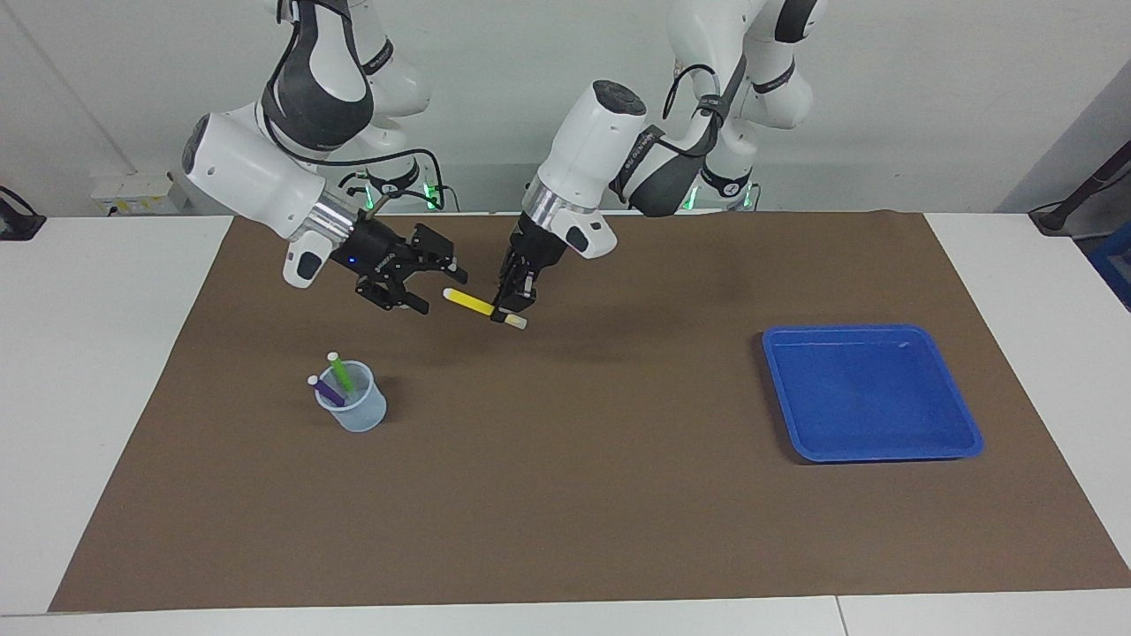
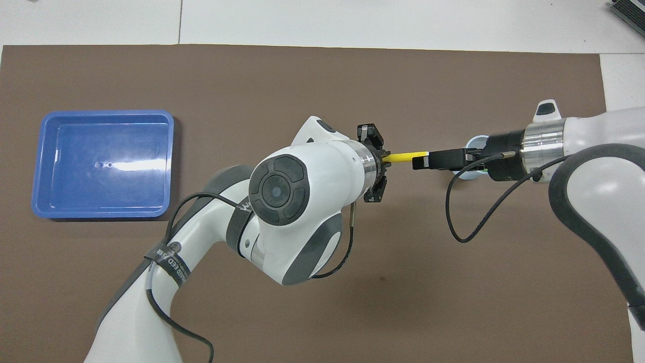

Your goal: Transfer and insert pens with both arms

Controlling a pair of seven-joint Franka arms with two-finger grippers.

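My left gripper holds the yellow pen. My right gripper needs to grab it by its loose end (image 2: 421,155) and take it over for the clear cup (image 2: 474,143).
My left gripper (image 1: 511,311) (image 2: 384,160) is shut on a yellow pen (image 1: 473,305) (image 2: 403,157) and holds it tilted above the mat, its free end higher, gripped close to its whitish end. The pen's free end reaches in between the fingers of my right gripper (image 1: 440,288) (image 2: 419,162), which stands open around it. A green pen (image 1: 339,373) and a purple pen (image 1: 327,389) stand tilted in a clear cup (image 1: 353,411) on the mat, toward the right arm's end. In the overhead view the right gripper hides most of the cup (image 2: 474,143).
An empty blue tray (image 1: 870,397) (image 2: 103,164) lies on the brown mat (image 1: 574,495) toward the left arm's end. White table surface borders the mat.
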